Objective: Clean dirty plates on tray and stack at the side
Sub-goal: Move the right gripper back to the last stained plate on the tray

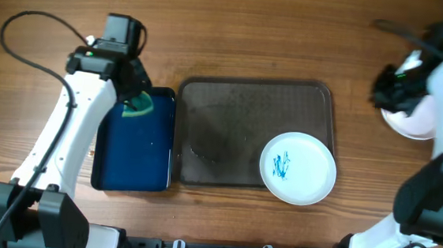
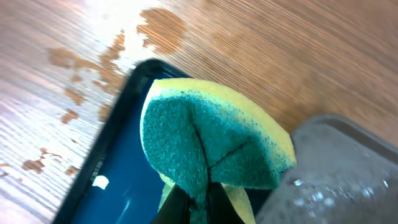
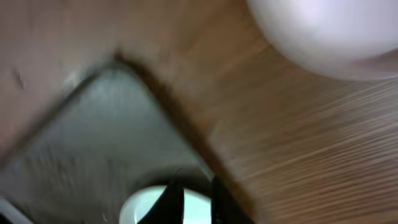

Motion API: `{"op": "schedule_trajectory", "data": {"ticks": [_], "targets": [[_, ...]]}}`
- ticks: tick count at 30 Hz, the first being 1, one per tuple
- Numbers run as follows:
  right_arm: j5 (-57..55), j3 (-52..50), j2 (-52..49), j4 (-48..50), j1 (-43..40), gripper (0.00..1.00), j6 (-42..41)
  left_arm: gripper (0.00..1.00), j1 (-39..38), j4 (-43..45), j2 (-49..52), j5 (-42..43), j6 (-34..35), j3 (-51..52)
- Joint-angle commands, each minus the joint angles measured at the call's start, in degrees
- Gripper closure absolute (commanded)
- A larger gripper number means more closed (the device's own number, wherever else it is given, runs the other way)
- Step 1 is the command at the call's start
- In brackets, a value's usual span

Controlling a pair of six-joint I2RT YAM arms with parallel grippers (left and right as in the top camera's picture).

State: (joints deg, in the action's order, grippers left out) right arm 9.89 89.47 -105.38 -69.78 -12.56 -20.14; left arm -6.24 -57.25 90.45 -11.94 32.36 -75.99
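My right gripper grabs the marked plate's rim (image 1: 331,156) (image 3: 200,197) nearest the plate on the table next, so the marked plate's scribbled side stays free to clean before stacking.
One white plate (image 1: 298,168) with blue scribble lies on the front right corner of the large dark tray (image 1: 231,101). Another white plate (image 1: 407,125) lies on the table right of the tray, mostly hidden under my right arm. My left gripper (image 1: 134,101) is shut on a green and yellow sponge (image 2: 211,137) just above the far end of the blue tray (image 2: 118,180). My right gripper (image 1: 385,88) hovers right of the tray's far corner, slightly open and empty. The blurred right wrist view shows its fingers (image 3: 191,202), the marked plate (image 3: 146,208) and the side plate (image 3: 329,31).
The small dark blue tray (image 1: 134,153) sits against the large tray's left side. The large tray's rim (image 2: 336,134) shows wet drops in the left wrist view. Wooden table lies beyond and around both trays, with brown patches by the blue tray's far left corner.
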Motion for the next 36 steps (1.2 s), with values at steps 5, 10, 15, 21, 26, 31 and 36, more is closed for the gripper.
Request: {"op": "schedule_trajectory", "data": {"ticks": [5,10,15,21,26,31,36], "targets": [[0.02,-9.68,3.52,-1.18,6.67,0.62,-2.62,0.96,4.42,0.07,1.95,-0.96,-2.64,-0.83],[-0.44,-14.01,14.78,-4.11,7.28,0.52,-6.1,0.96,4.5,2.29,3.1,-0.92,-3.67,-0.79],[-1.55,-22.88,28.39,-6.34,11.67,0.5,-12.02,0.96,4.57,3.26,3.32,-0.96,-3.74,-0.74],[-1.49,-32.79,38.27,-7.41,16.61,0.59,-21.31,0.96,4.83,3.72,3.32,-0.7,-5.18,-0.74],[-1.75,-39.95,42.51,-7.58,17.9,0.53,-25.66,0.96,4.83,3.72,3.32,0.59,-5.18,-0.74],[-4.07,-48.3,42.58,0.2,17.9,0.49,-29.51,0.96,4.83,3.74,3.32,2.05,-5.18,-0.74],[-4.17,-52.33,39.01,9.35,17.88,0.5,-29.0,0.96,4.83,3.72,3.32,2.05,-5.18,-0.74]]}}
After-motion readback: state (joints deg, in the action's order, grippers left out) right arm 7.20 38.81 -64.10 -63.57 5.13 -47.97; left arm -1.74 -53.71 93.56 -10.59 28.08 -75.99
